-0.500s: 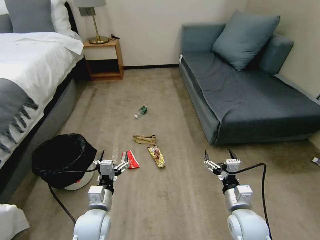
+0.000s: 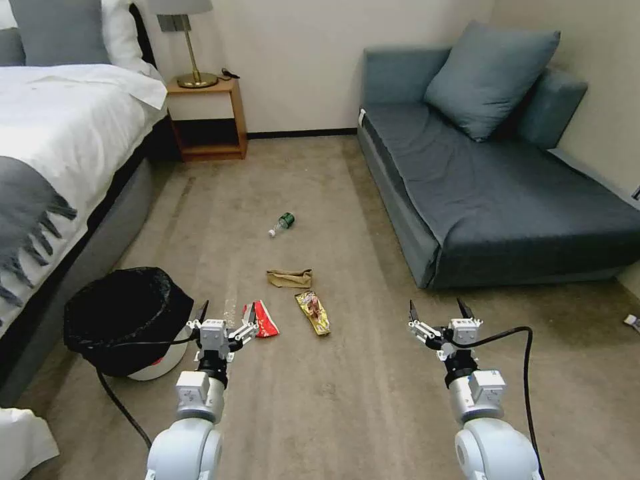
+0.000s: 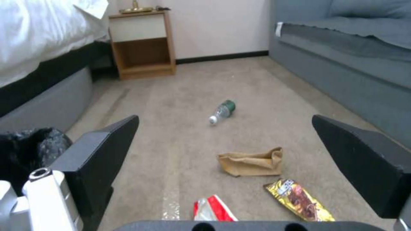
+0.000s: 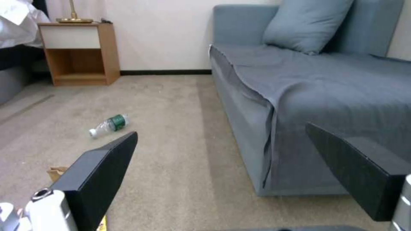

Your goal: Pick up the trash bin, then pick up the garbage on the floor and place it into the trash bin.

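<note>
I need to grab the trash bin next by its thin bag-covered rim (image 2: pixel 75 323) with my left gripper to pick it up, because the trash bin's round body (image 2: pixel 132 340) is wider than my open fingers.
The trash bin (image 2: pixel 123 320), white with a black bag over its rim, stands on the carpet beside the bed at the left. My left gripper (image 2: pixel 223 319) hovers open just right of it, empty. The garbage lies ahead on the floor: a red-white wrapper (image 2: pixel 263 320), a yellow-brown snack wrapper (image 2: pixel 313 312), a crumpled brown paper bag (image 2: pixel 289 277) and a small bottle (image 2: pixel 282 224) farther off. The left wrist view shows the bottle (image 3: pixel 222 111), paper bag (image 3: pixel 251 162) and snack wrapper (image 3: pixel 298 201) between its fingers. My right gripper (image 2: pixel 439 317) hangs open and empty, right of the litter.
A bed (image 2: pixel 60 147) runs along the left, a grey sofa (image 2: pixel 493 180) along the right, a wooden nightstand (image 2: pixel 207 117) with a lamp at the back wall. Open carpet lies between them. A small object (image 2: pixel 632 323) lies at the far right edge.
</note>
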You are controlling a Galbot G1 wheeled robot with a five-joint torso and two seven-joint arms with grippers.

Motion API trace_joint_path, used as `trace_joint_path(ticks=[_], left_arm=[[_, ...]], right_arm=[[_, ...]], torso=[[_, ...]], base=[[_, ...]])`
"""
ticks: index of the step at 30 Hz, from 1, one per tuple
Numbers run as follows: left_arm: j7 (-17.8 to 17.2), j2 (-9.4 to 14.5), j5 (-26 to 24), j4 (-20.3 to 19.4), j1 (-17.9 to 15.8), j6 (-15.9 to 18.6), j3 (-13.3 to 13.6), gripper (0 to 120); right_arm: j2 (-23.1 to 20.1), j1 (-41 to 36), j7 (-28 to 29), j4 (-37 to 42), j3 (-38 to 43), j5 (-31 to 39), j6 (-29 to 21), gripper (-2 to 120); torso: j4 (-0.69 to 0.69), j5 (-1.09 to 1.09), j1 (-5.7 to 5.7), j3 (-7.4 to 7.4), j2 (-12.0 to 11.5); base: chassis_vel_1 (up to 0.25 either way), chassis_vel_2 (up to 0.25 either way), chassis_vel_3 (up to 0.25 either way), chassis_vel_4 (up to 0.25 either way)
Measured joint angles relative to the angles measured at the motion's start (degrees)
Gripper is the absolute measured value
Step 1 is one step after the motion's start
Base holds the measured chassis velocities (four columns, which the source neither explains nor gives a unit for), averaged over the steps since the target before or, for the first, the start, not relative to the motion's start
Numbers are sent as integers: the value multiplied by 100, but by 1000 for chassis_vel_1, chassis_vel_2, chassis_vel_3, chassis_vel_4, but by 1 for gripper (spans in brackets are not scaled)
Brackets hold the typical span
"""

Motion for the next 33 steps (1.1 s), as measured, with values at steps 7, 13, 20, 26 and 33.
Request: trace_joint_path(ticks=[7,13,20,26,33], left_arm=[[0,0,0,0,0,0,0,100],[-1,8,-9,0,-2,0,-2,100],[-274,757,-708,-70,-376,-336,-557,100],[-434,1393,-1223,-109,-614,-588,-931,100],[-305,1393,-1221,-70,-532,-597,-858,100]], right_arm=[[0,0,0,0,0,0,0,100],[-3,20,3,-2,-21,-26,41,100],[-48,414,-55,-74,-434,-574,854,100],[-47,464,-95,-142,-541,-576,958,100],[-78,465,-102,-194,-541,-561,924,100]], torso=[[0,0,0,0,0],[-1,0,0,0,0],[2,0,0,0,0],[0,-3,0,0,0],[0,-2,0,0,0]], base=[[0,0,0,0],[0,0,0,0],[0,0,0,0],[0,0,0,0],[0,0,0,0]])
